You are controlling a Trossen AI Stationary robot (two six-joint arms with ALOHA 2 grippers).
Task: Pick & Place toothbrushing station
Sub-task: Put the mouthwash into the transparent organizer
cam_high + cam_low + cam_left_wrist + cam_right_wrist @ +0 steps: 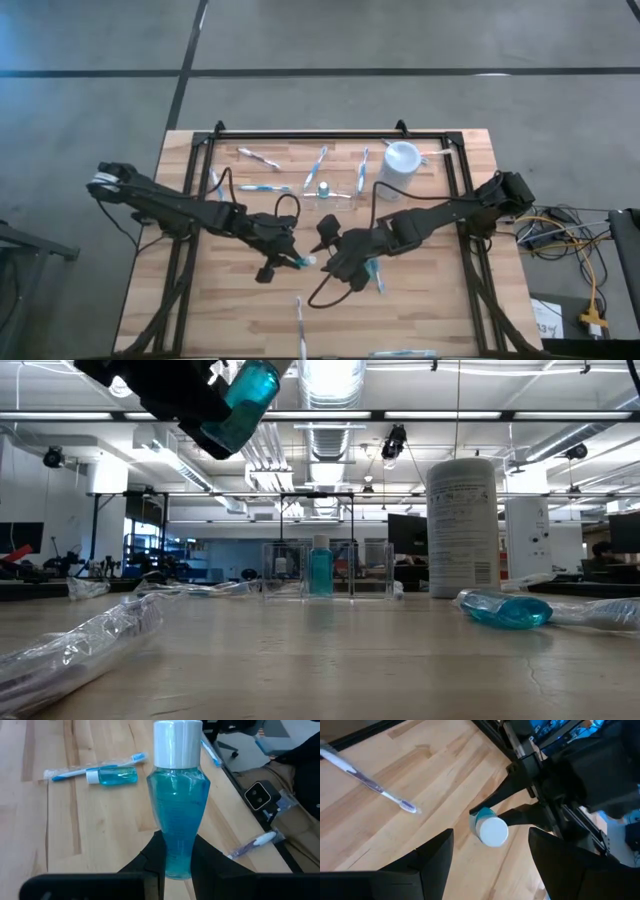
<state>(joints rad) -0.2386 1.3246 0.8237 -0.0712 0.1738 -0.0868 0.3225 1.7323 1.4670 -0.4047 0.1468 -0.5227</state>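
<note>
My right gripper grabs the bottle by its white cap next, since this keeps the bottle's teal body free to go into the clear holder.
My left gripper is shut on a teal white-capped tube, held in the air over the middle of the table. Its cap points at my right gripper. That gripper is open; its fingers stand on either side of the cap without touching it. A second teal tube lies on its side under the right arm. Far back stand a clear holder with a third tube upright in it, and a white canister. Wrapped toothbrushes lie flat around them. My left gripper pinches the tube's narrow lower body, close to its bottom end, between its two fingers. The fingers come slanting down from the table's left side, along the tube. The tube is lifted clear of the table and tilted, cap end away from the gripper.
A dark metal frame borders the far and side edges of the wooden table. One toothbrush lies near the front edge and another shows beyond my right fingers. Crinkled clear wrappers lie at the near left in the low view.
</note>
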